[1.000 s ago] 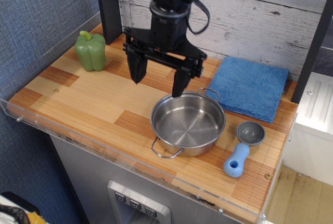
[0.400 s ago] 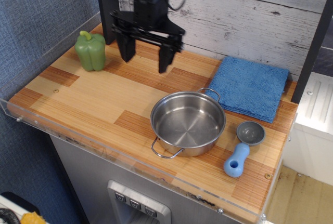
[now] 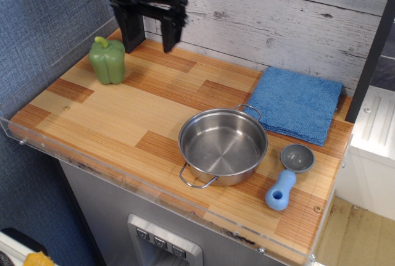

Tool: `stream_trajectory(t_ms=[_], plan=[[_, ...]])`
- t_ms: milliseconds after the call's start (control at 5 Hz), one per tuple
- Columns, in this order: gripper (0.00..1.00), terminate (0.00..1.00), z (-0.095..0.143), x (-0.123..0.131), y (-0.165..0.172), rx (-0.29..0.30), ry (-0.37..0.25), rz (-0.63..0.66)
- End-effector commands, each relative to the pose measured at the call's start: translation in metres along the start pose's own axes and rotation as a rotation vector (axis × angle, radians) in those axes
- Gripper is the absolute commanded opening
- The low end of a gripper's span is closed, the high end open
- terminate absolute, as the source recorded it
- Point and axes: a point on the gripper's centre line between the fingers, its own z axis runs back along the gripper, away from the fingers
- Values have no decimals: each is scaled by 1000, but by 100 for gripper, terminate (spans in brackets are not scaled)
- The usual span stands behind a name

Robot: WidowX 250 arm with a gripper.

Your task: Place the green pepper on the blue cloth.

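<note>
My gripper grabs the green pepper by its plump sides below the stem (image 3: 108, 64) next, to place it on the blue cloth (image 3: 296, 103).
The green pepper (image 3: 107, 61) stands upright on the wooden counter at the back left, its curved stem on top. The blue cloth (image 3: 296, 103) lies flat at the back right, beside the steel pot. My gripper (image 3: 149, 39) is open and empty, fingers pointing down, raised above the back of the counter just right of and behind the pepper. It does not touch the pepper.
A steel pot (image 3: 223, 146) with two handles stands at the centre front. A grey scoop with a blue handle (image 3: 288, 174) lies at the front right. A dark post (image 3: 128, 22) stands behind the pepper. A clear rim (image 3: 123, 179) edges the wooden counter (image 3: 111, 115).
My gripper has moved left and back, from just above the pot's far rim to a spot near the pepper. It stayed open. Nothing else moved.
</note>
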Motion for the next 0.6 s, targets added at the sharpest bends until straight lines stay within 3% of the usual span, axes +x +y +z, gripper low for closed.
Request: stream_trajectory(t_ms=[0, 400], plan=[[100, 0, 27, -2, 33, 39, -38, 86], [100, 0, 18, -8, 59, 49, -23, 133]])
